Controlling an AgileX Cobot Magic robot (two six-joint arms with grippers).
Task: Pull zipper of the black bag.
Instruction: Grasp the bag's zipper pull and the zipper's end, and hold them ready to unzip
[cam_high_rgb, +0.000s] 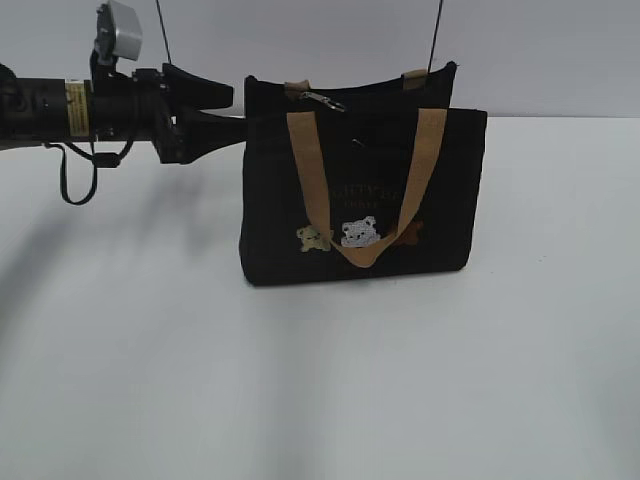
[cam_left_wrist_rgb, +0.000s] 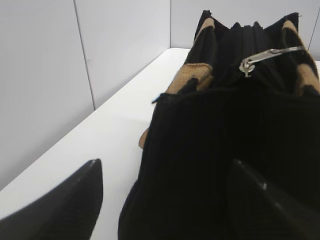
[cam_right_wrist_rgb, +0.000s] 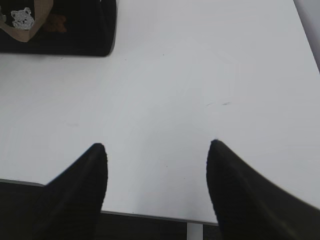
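Note:
Next, my left gripper takes hold of the black bag by its upper corner at the zipper's end to steady it for pulling its zipper.
The black bag stands upright on the white table, tan handles and small bears on its front. Its silvery zipper pull lies on the top edge near the left end; in the left wrist view the zipper pull sits on the zip line beyond the bag's near end. My left gripper is open at the bag's left end, its fingers straddling the bag's upper corner. My right gripper is open and empty above bare table near the front edge; it does not show in the exterior view.
The white table stretches in front of the bag. The right wrist view shows the bag's lower corner at top left and the table's front edge. A grey wall runs along the table's far side.

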